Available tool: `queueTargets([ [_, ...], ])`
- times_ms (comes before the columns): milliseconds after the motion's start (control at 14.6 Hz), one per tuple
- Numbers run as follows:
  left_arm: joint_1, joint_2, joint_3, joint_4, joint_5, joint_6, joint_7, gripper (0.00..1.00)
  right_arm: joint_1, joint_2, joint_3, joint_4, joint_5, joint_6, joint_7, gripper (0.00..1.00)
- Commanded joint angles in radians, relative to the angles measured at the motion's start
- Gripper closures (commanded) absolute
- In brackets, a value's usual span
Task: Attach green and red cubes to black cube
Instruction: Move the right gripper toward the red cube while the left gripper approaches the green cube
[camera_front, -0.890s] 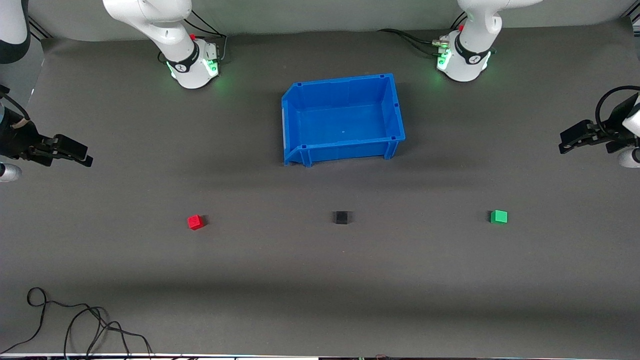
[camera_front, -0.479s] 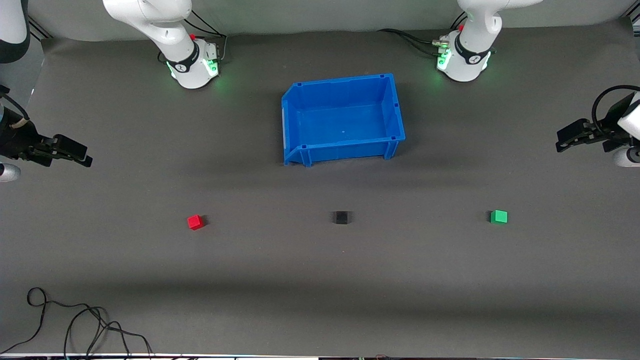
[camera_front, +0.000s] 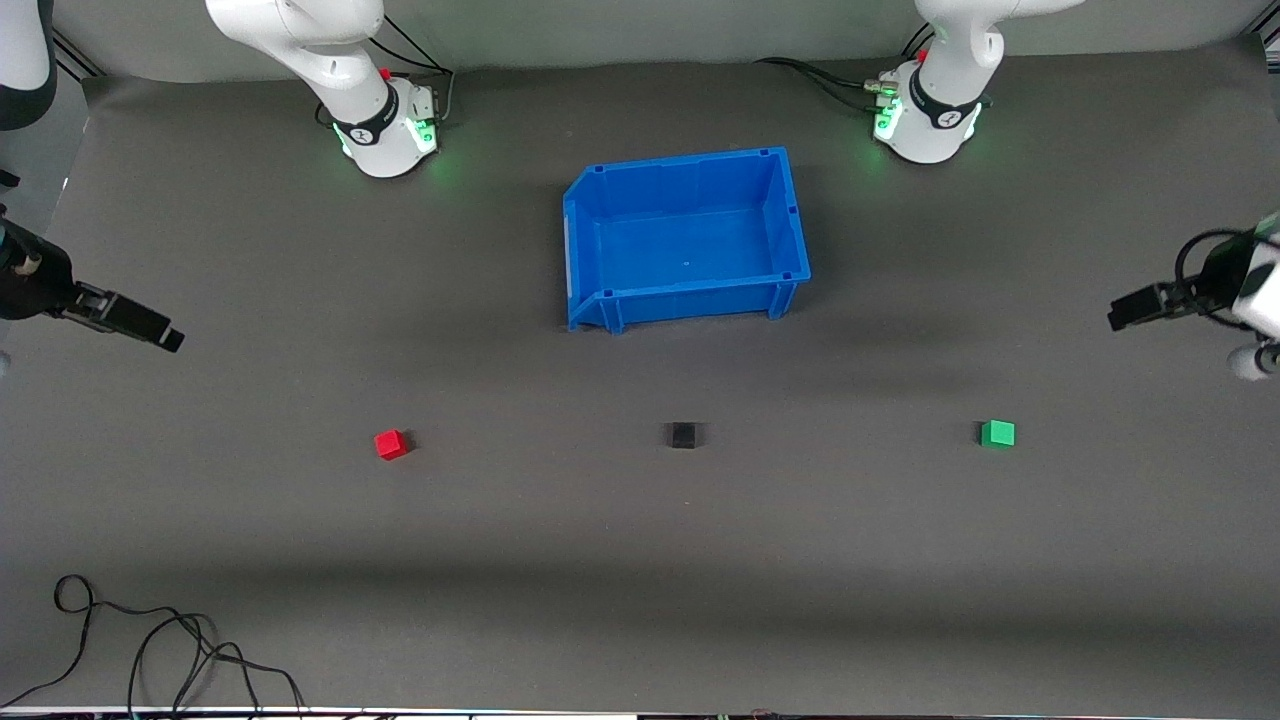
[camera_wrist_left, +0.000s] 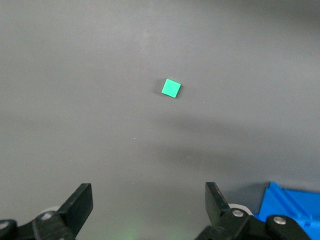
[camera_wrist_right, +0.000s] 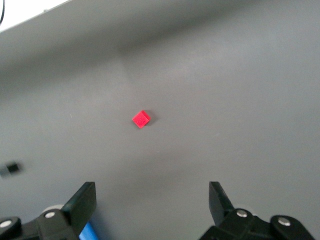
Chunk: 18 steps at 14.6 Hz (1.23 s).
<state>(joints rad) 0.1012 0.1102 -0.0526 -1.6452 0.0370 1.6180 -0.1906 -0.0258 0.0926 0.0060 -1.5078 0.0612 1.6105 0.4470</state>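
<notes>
I will pick up the green cube (camera_front: 997, 433) by its opposite sides with my left gripper next. Then it can be attached to the black cube (camera_front: 682, 435).
Three tiny cubes lie in a row on the grey mat, nearer the front camera than the blue bin. The red cube (camera_front: 391, 444) is toward the right arm's end, the black cube (camera_front: 682, 435) in the middle, the green cube (camera_front: 997, 433) toward the left arm's end. My right gripper (camera_front: 170, 341) is open and empty, up over the mat at its end; its wrist view shows the red cube (camera_wrist_right: 141, 119) and the black cube (camera_wrist_right: 12, 168) past its open gripper (camera_wrist_right: 150, 197). My left gripper (camera_front: 1116, 318) is open and empty at its end; its wrist view shows the green cube (camera_wrist_left: 171, 88) past its open gripper (camera_wrist_left: 149, 196).
A blue open bin (camera_front: 790, 215) stands on the mat between the arm bases and the cubes; a corner shows in the left wrist view (camera_wrist_left: 295, 202). A loose black cable (camera_front: 150, 640) lies at the mat's near corner by the right arm's end.
Both grippers have turned at their wrists and now show edge-on in the front view. The left gripper has shifted slightly inward. The cubes have not moved.
</notes>
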Motion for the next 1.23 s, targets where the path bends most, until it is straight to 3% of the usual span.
queueTargets([
  [0,0.035,0.061,0.0,0.007,0.017,0.032,-0.082,0.0,0.02,0.038,-0.003,0.043,0.052,-0.006,0.374,0.0],
  [205,0.074,0.1,0.0,-0.04,0.018,0.098,-0.139,0.0,0.038,0.052,-0.003,0.046,0.089,0.002,0.765,0.0],
  [342,0.08,0.137,0.0,-0.067,0.02,0.154,-0.28,0.0,0.029,0.079,-0.006,0.047,0.155,0.009,0.944,0.0],
  [548,0.083,0.201,0.002,-0.088,0.02,0.229,-0.398,0.0,0.027,0.137,-0.011,0.026,0.197,0.055,0.963,0.0],
  [616,0.087,0.215,0.002,-0.108,0.02,0.296,-0.52,0.0,0.029,0.153,-0.011,0.006,0.198,0.089,0.963,0.0],
  [890,0.095,0.321,0.002,-0.124,0.012,0.447,-0.818,0.0,0.024,0.18,-0.012,-0.173,0.281,0.32,0.931,0.0],
  [1164,0.074,0.387,-0.001,-0.159,-0.005,0.523,-1.085,0.0,0.029,0.252,-0.012,-0.32,0.379,0.514,0.73,0.0],
])
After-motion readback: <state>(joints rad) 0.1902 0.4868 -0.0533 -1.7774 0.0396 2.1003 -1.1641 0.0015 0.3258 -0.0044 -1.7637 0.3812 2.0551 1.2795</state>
